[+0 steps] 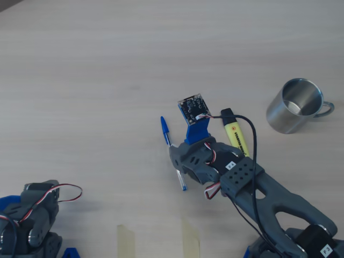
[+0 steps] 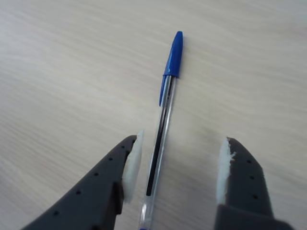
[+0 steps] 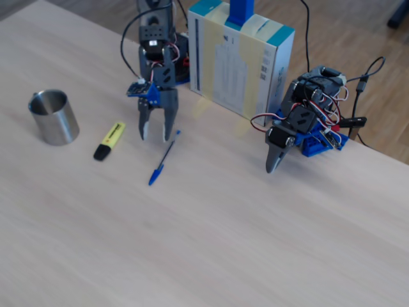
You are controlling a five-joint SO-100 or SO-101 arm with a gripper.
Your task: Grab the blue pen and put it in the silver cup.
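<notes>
The blue pen should go in the silver cup [image 1: 279, 115], so my gripper will grab the pen by its clear body [image 1: 180, 177] next.
The blue pen [image 2: 165, 112] lies flat on the table, blue cap pointing away from me in the wrist view. My gripper [image 2: 177, 167] is open and low over its rear half. The clear barrel runs between the fingers, close to the left pad [image 2: 132, 165] and apart from the right one. In the overhead view the gripper [image 1: 181, 161] covers the middle of the pen [image 1: 166, 131]. The silver cup [image 1: 279, 115] stands upright and empty at the right. In the fixed view the gripper [image 3: 156, 133] is at the pen's [image 3: 161, 163] far end, and the cup [image 3: 54, 125] is at the far left.
A yellow highlighter with a black cap [image 1: 236, 137] lies between pen and cup, next to my arm; it also shows in the fixed view [image 3: 110, 141]. A second arm [image 3: 297, 131] rests on the table, and a taped box [image 3: 239, 57] stands behind. Tape strips [image 1: 127, 239] mark the table's near edge.
</notes>
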